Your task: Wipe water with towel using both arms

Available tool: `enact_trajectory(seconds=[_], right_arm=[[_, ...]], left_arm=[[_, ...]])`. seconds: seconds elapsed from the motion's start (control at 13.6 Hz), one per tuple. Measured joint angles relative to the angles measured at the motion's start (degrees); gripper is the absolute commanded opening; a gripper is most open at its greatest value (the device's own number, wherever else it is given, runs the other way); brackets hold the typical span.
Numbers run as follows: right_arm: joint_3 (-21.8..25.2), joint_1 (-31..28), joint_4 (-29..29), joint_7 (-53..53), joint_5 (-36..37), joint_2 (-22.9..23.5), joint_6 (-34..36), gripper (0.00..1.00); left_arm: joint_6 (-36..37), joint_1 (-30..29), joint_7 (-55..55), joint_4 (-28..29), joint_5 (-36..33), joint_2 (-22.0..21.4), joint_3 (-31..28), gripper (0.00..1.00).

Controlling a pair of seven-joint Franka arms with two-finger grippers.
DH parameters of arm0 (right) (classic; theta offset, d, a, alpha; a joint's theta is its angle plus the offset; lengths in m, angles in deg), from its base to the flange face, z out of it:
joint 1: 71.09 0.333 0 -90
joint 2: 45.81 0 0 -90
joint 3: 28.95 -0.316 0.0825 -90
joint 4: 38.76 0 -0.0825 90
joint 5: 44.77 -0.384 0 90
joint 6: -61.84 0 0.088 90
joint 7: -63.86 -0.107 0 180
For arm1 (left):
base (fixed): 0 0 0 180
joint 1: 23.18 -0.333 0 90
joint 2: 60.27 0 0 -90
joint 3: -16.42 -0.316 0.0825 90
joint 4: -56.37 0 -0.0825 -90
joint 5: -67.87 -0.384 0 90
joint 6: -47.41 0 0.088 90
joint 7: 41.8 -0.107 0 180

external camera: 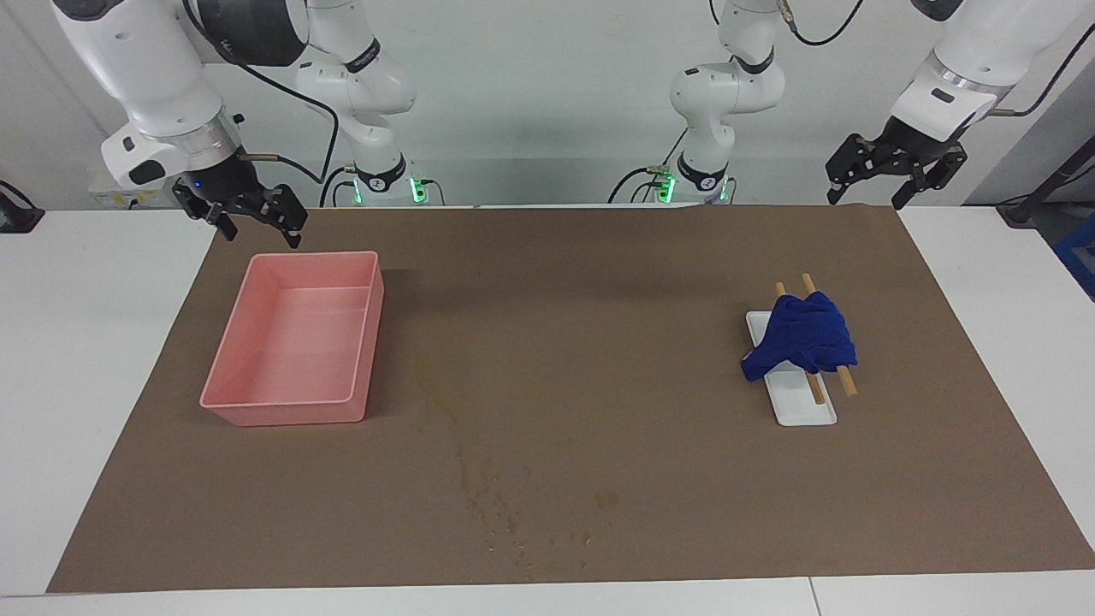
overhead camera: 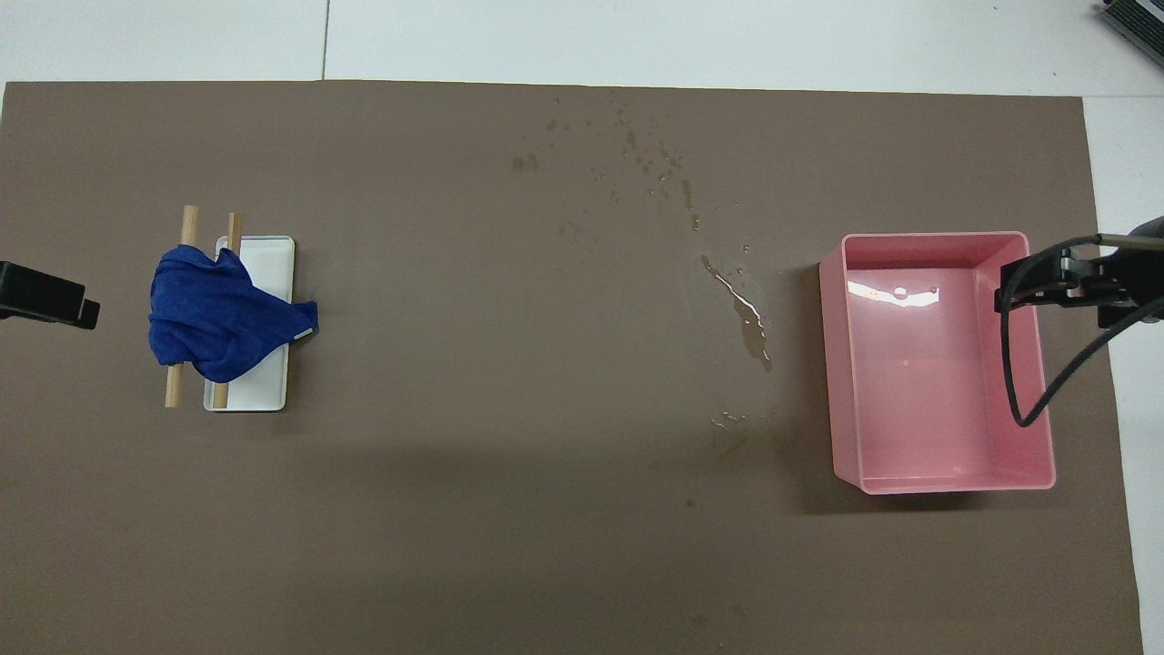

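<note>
The blue towel should be grabbed next by its edge (overhead camera: pixel 159 310) with my left gripper, so that it can wipe the water (overhead camera: pixel 741 314) off the brown sheet.
The blue towel (external camera: pixel 804 334) (overhead camera: pixel 218 318) lies bunched over two wooden sticks on a white rack (external camera: pixel 804 409) (overhead camera: pixel 268 264), toward the left arm's end of the brown sheet. The water (external camera: pixel 479 483) (overhead camera: pixel 741 314) is a thin damp streak with scattered specks on the sheet, beside the pink tray and running away from the robots. My left gripper (external camera: pixel 866 198) (overhead camera: pixel 55 305) hangs open and empty in the air over the sheet's edge at its own end, apart from the towel. My right gripper (external camera: pixel 262 233) (overhead camera: pixel 1046 287) hangs open and empty over the pink tray's outer wall.
The pink tray (external camera: pixel 282 411) (overhead camera: pixel 918 382) stands toward the right arm's end of the brown sheet (external camera: pixel 599 359) (overhead camera: pixel 509 455), with nothing in it. White tabletop borders the sheet on all sides but the robots' side.
</note>
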State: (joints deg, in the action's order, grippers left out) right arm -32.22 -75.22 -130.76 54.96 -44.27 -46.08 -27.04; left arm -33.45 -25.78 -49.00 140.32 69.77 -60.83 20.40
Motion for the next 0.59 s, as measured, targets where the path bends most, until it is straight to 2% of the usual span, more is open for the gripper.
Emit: enact_trajectory(seconds=[0.59], right_arm=[[0.0,0.0,0.0,0.0,0.0,0.0,0.0,1.0]], left_arm=[[-0.54,0.0,0.0,0.06,0.0,-0.06,0.0,1.0]])
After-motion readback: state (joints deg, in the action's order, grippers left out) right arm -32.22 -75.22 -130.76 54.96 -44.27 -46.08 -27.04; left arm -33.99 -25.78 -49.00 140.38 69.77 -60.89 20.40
